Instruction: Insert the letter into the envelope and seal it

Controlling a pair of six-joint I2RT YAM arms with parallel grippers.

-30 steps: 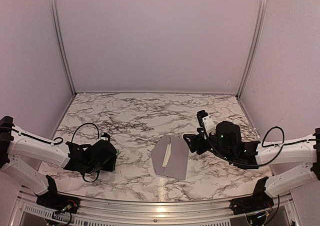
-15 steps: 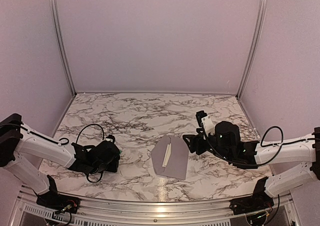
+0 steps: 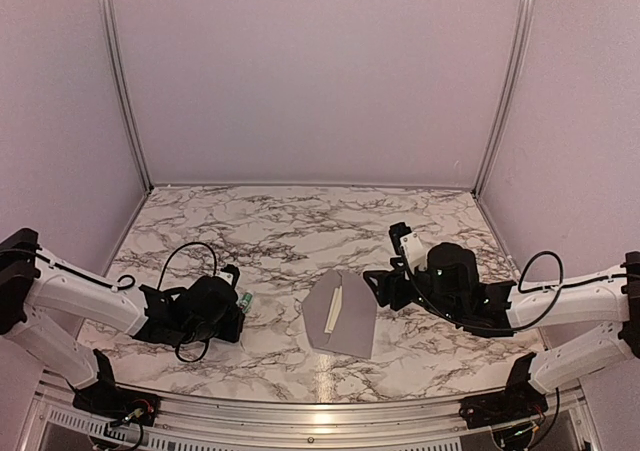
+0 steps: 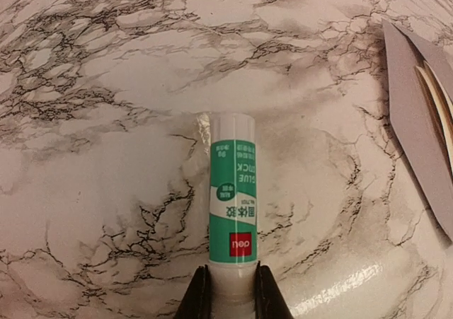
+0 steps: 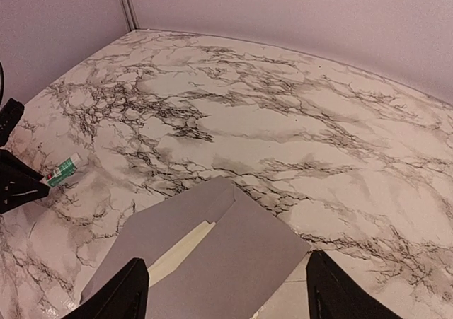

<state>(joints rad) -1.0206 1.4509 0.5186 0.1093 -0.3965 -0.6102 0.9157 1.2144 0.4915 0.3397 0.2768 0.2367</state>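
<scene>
My left fingers would lift the glue stick by its white end.
The grey envelope (image 3: 356, 323) lies flat at the table's near middle with its flap open toward the left. The cream letter (image 3: 334, 309) sits inside it, and only a narrow strip shows at the mouth. My left gripper (image 3: 228, 313) is shut on a green-white glue stick (image 4: 232, 192), low over the table left of the envelope, with the tube pointing away from the jaws. My right gripper (image 5: 226, 298) is open and empty, just above the envelope's right end (image 5: 269, 262). The letter strip (image 5: 180, 252) and the glue stick (image 5: 65, 169) show in the right wrist view.
The envelope's flap edge (image 4: 417, 121) shows at the right of the left wrist view. Marble tabletop (image 3: 300, 231) stretches behind, bounded by pale walls at the back and sides. A black cable (image 3: 185, 256) loops off the left wrist.
My left arm has moved right toward the envelope with the glue stick, whose tip now shows. My right gripper has shifted slightly left toward the envelope.
</scene>
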